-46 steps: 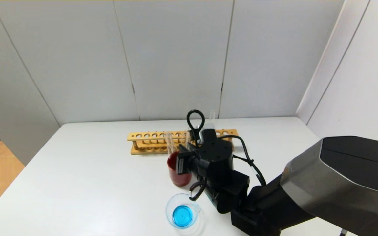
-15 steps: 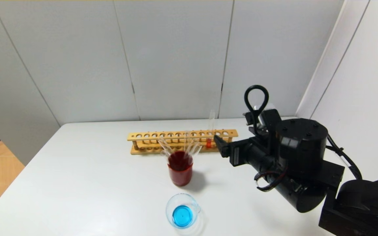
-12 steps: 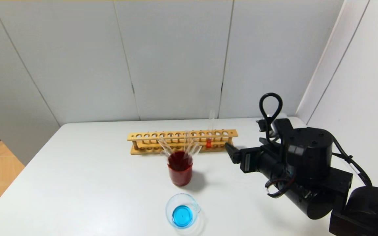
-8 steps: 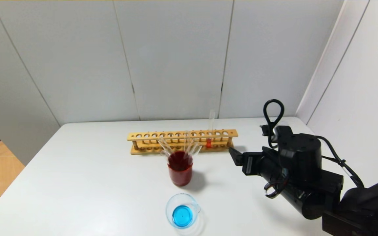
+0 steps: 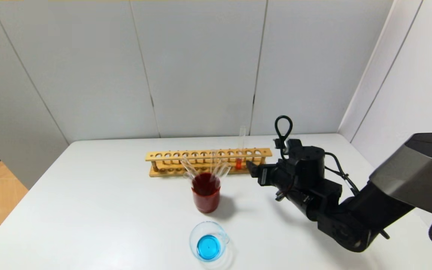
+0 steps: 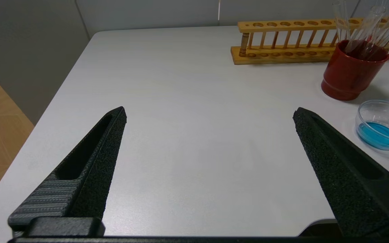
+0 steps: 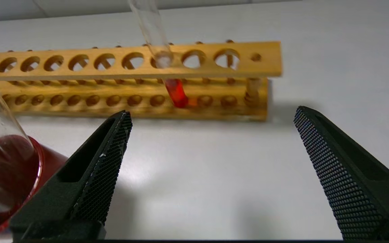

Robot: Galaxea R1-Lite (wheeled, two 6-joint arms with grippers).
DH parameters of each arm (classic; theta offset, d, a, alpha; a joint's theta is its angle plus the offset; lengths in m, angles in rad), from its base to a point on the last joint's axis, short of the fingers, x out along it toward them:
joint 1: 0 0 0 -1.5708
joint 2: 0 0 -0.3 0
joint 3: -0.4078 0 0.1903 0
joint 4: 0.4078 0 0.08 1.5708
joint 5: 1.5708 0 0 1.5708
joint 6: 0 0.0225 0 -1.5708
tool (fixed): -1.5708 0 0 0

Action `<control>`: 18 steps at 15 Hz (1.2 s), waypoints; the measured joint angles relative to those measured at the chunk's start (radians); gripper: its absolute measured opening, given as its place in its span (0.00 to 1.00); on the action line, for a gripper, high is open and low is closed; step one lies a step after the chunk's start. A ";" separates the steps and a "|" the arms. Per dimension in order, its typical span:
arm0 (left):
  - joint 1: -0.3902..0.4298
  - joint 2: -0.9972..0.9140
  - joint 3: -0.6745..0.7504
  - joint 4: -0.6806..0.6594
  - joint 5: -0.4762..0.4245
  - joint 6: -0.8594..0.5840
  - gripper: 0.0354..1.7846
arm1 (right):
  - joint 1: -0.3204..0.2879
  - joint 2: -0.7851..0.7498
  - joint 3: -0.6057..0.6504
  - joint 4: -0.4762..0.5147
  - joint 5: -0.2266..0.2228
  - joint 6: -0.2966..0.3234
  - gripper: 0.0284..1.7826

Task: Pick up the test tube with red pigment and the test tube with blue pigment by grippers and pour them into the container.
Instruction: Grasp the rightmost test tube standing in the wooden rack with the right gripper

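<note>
Next, my right gripper takes hold of the red-pigment test tube by its bare upper length [image 5: 242,137] [image 7: 151,26], since the rack's boards hem in the red lower end.
The red-pigment test tube [image 5: 239,162] stands in the wooden rack [image 5: 186,155], near its right end; it also shows in the right wrist view [image 7: 176,91]. My right gripper [image 5: 252,169] is open and empty, low over the table just right of and in front of that tube, and points at the rack; in its own view [image 7: 213,113] the tube is ahead, left of centre. The glass container [image 5: 209,243] holds blue liquid at the table's front. No tube with blue liquid shows. My left gripper [image 6: 211,113] is open and empty over the table's left part.
A dark red cup [image 5: 205,197] holding several clear empty tubes stands between the rack and the container, left of my right gripper. It shows in the right wrist view [image 7: 8,168] and the left wrist view [image 6: 349,77]. The white table [image 5: 107,210] ends at walls behind and right.
My right gripper left the red cup, swung out to the right, then came back left and lower towards the rack's right end. The cup and container have not moved, but the tubes in the cup have shifted.
</note>
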 joint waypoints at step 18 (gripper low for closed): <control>0.000 0.000 0.000 0.000 0.000 0.000 0.98 | -0.077 0.242 -0.416 0.048 0.161 -0.147 0.98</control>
